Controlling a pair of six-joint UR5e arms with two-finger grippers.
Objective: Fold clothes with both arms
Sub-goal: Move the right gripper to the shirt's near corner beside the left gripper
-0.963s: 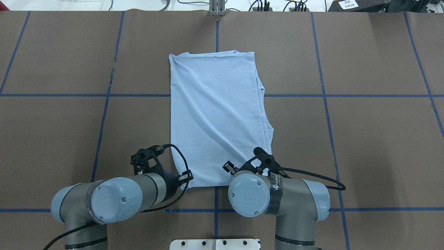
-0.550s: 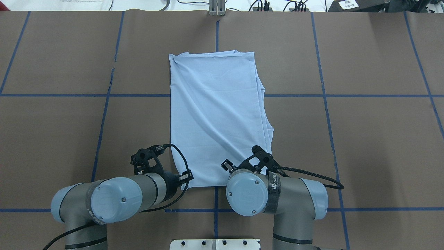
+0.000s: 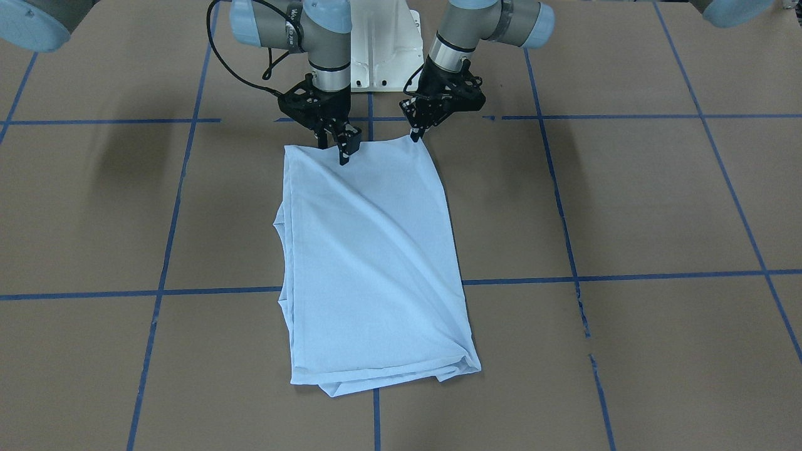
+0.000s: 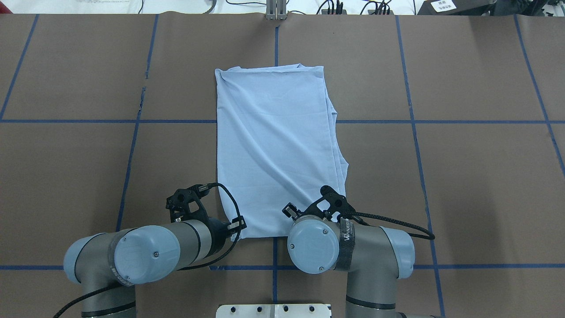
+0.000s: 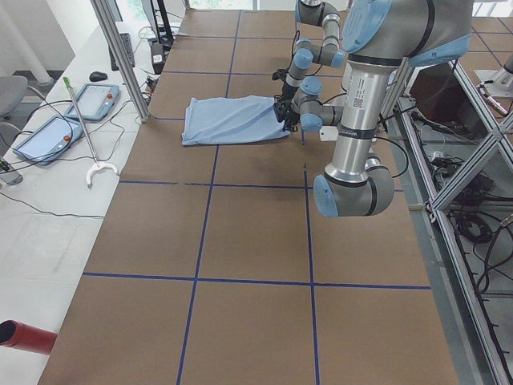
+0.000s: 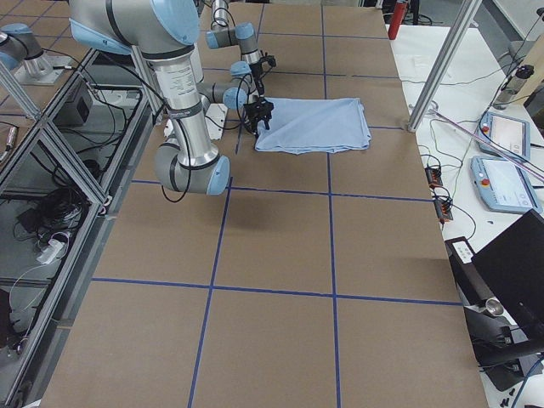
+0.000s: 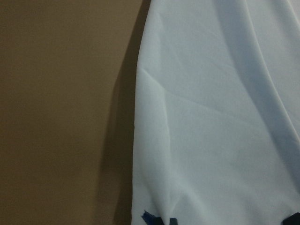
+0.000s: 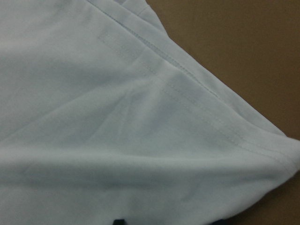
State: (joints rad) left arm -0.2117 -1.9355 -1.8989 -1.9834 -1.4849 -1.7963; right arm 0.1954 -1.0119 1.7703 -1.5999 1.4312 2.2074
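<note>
The robot's right gripper needs to fold the long rectangle over on itself, so it should next grab the pale blue t-shirt [image 3: 369, 263] by its short end with stitched hem [image 3: 319, 150].
The clothes, one pale blue t-shirt [image 3: 369, 263] [image 4: 273, 145], lie folded into a long rectangle in the middle of the table, plain side up. Both grippers are low over its edge nearest the robot. My left gripper [image 3: 415, 133] is at that edge's corner. In the left wrist view its two fingertips [image 7: 154, 218] show close together just inside the shirt's [image 7: 220, 117] side edge, so it is shut. My right gripper [image 3: 333, 149] stands open at the other corner, its fingers apart over the cloth [image 8: 117, 117] with hem seams in sight. The overhead view shows both sets of fingers reaching past the wrists.
Brown table with a blue tape grid [image 4: 132, 145]. The white pedestal base [image 3: 382, 44] stands just behind the grippers. Cables and a metal bracket [image 4: 276, 11] line the far edge. A side bench with tablets [image 5: 88, 100] and an aluminium post [image 5: 120, 56] stands past the shirt's far end.
The right arm's wrist has shifted slightly left and away from the robot. The left arm and the shirt have not visibly moved.
</note>
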